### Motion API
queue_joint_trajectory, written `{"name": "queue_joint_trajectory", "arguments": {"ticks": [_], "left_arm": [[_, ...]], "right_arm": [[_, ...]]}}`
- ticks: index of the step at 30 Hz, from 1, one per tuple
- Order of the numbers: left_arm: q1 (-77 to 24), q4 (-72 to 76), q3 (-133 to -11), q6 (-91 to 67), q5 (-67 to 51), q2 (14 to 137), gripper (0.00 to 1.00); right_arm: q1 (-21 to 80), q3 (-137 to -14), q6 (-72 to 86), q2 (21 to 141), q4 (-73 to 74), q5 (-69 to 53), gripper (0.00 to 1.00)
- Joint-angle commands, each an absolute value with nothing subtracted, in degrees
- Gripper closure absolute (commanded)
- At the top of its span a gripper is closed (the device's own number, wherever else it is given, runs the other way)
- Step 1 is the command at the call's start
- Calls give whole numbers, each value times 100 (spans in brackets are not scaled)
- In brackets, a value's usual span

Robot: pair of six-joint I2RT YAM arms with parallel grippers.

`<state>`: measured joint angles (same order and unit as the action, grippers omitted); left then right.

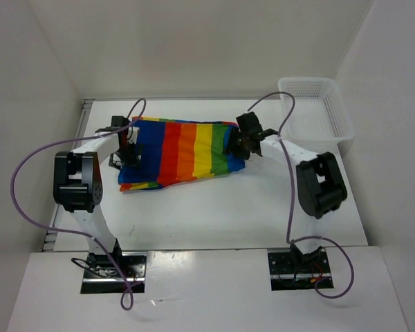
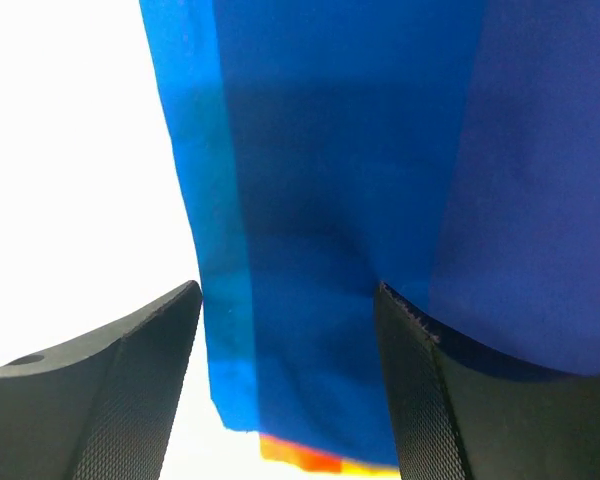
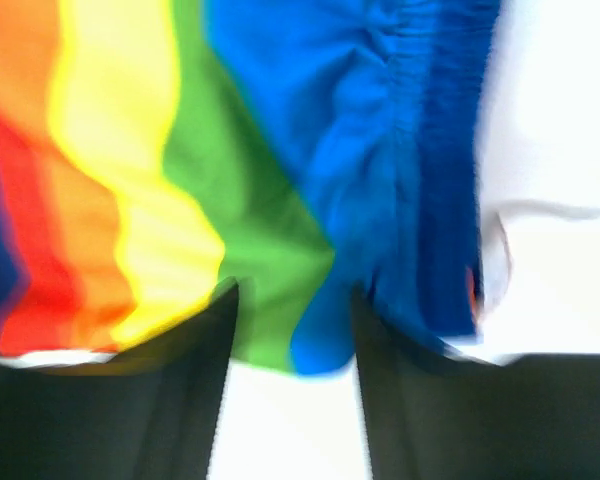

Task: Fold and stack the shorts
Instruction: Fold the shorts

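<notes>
The robot's right gripper will next fold one end of the shorts over, so it will grab the shorts [image 1: 183, 152] by the near corner of the gathered waistband at that end.
The shorts [image 1: 183, 152] lie flat across the middle of the table, their rainbow stripes running from blue on the left through red, orange, yellow and green to blue on the right. My left gripper [image 1: 130, 153] is low over their left blue end. Its fingers stand open, with blue cloth [image 2: 330, 150] between and beyond the fingertips [image 2: 285, 290]. My right gripper [image 1: 233, 146] is at the right end, by the gathered waistband [image 3: 420, 130]. It is open, and the green and blue edge of the cloth lies just at its tips [image 3: 292, 290]. That view is blurred.
A white mesh basket [image 1: 317, 111] stands at the back right corner. White walls close in the table [image 1: 214, 207] at the back and on both sides. Purple cables loop from each arm.
</notes>
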<state>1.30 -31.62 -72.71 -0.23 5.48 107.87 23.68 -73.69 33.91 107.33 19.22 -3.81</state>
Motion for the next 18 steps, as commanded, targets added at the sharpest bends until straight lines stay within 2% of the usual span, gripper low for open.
{"name": "queue_joint_trajectory", "arguments": {"ticks": [1,3,5,9,18], "left_arm": [[158,-3700,-7304,0,89,10179,23],[158,-3840,-7304,0,26,10020,23],[158,-3902,-7365,0,26,9949,23],[158,-3894,-7146,0,149,9949,22],[158,-3727,-6962,0,220,10116,22]], "right_arm": [[2320,-7155,3725,9443,2398,420,41],[2320,-6769,4121,9177,2399,422,34],[2268,-6373,4471,9026,2399,343,21],[2188,-5986,4903,9132,2181,326,10],[1995,-5739,5589,10018,906,-482,9]]}}
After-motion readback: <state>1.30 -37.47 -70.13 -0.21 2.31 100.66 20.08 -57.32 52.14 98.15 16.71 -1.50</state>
